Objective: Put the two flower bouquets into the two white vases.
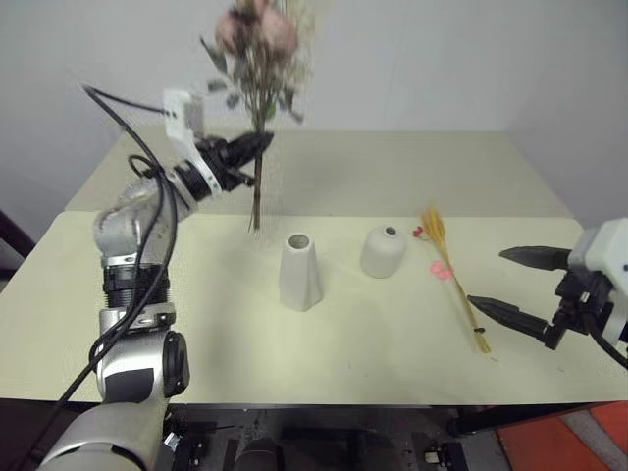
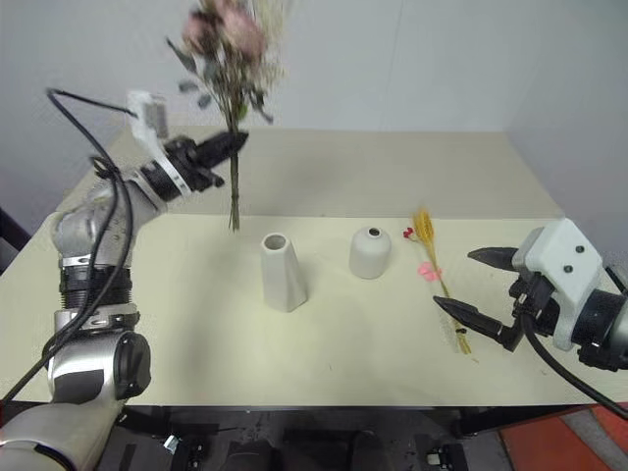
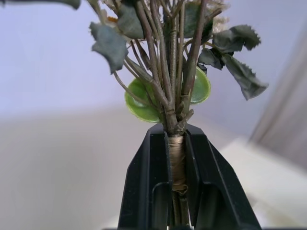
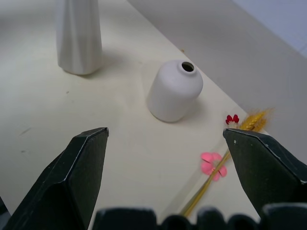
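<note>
I will next grip the bundle lying on the table by its yellow stalks with my right gripper, because delicate pink petals and a red bloom sit along that bundle.
My left gripper (image 1: 257, 145) is shut on the stems of the pink rose bouquet (image 1: 257, 39), holding it upright in the air, its stem ends hanging above the table to the left of the tall tapered white vase (image 1: 299, 272). In the left wrist view the fingers (image 3: 153, 182) clamp the taped stems (image 3: 176, 158). The short round white vase (image 1: 384, 250) stands to the right of the tall one. The thin yellow stalk bundle (image 1: 453, 277) with red and pink blooms lies flat on the table right of it. My right gripper (image 1: 508, 283) hovers open near the bundle's lower end, holding nothing.
The pale table (image 1: 343, 343) runs wide around the vases, with a seam across its middle. A plain wall rises behind it. Black cables (image 1: 128, 128) loop by my left arm.
</note>
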### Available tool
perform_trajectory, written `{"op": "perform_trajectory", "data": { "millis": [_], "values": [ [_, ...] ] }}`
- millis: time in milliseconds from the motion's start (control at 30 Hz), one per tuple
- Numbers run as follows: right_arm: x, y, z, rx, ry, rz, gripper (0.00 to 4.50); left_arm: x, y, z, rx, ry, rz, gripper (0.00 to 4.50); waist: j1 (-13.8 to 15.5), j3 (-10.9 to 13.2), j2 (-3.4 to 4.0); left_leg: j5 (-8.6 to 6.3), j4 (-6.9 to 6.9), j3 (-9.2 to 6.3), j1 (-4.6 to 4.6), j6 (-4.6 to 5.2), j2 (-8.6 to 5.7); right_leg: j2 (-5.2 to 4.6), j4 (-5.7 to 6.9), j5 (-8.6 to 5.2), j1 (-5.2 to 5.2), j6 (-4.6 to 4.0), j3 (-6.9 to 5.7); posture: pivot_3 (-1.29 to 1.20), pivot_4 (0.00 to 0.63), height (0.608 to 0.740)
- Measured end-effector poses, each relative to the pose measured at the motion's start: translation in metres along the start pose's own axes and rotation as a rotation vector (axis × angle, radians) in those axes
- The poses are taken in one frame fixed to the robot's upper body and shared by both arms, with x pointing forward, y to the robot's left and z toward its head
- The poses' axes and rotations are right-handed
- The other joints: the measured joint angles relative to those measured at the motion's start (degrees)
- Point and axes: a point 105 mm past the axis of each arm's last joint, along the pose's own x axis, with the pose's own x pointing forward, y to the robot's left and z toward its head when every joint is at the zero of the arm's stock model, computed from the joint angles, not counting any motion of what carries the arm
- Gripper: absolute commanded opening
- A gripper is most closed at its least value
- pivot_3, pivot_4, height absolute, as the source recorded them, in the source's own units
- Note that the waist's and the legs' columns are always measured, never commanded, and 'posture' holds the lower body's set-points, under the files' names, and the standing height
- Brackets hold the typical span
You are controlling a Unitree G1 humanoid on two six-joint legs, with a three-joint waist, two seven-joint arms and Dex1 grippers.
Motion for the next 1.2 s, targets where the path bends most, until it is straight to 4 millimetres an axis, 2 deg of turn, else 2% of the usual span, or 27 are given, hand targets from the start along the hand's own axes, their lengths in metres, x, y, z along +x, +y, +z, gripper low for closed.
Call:
{"op": "perform_trajectory", "data": {
  "millis": [100,167,467,667,1200],
  "values": [
    [0.001,0.003,0.001,-0.016,-0.010,-0.015,4.50,0.010,-0.023,0.025,-0.056,-0.074,-0.138,0.12,0.1,0.0,0.00,0.00,0.02,-0.03,0.09,0.00,0.00,0.01,-0.01,-0.01,0.14,0.02,-0.02,0.00,0.150,0.740],
    [0.001,0.004,-0.002,-0.013,-0.010,-0.032,4.50,0.012,-0.034,0.031,-0.045,-0.090,-0.209,0.12,0.0,0.0,0.01,-0.01,0.00,-0.01,0.19,0.01,-0.01,0.01,-0.04,-0.02,0.21,0.04,0.00,0.00,0.150,0.740],
    [-0.002,0.013,-0.009,0.005,-0.001,-0.067,4.50,0.028,-0.048,0.000,-0.115,-0.007,-0.301,0.12,0.0,0.0,0.01,-0.01,0.01,-0.02,0.17,0.02,-0.02,0.02,-0.06,-0.02,0.19,0.03,0.02,0.00,0.150,0.740],
    [-0.005,0.013,-0.011,0.010,0.009,-0.089,4.50,0.024,-0.045,-0.018,-0.156,0.047,-0.293,0.12,-0.3,0.0,0.01,-0.01,0.01,-0.02,0.22,0.02,-0.02,0.04,-0.02,-0.02,0.21,0.02,0.04,0.00,0.150,0.740],
    [-0.005,0.012,-0.013,0.007,0.018,-0.114,4.50,0.022,-0.043,-0.032,-0.166,0.098,-0.284,0.12,-0.3,0.0,0.01,-0.01,0.01,-0.02,0.19,0.02,-0.02,0.04,-0.06,-0.02,0.20,0.02,0.04,0.00,0.150,0.740]
  ]
}}
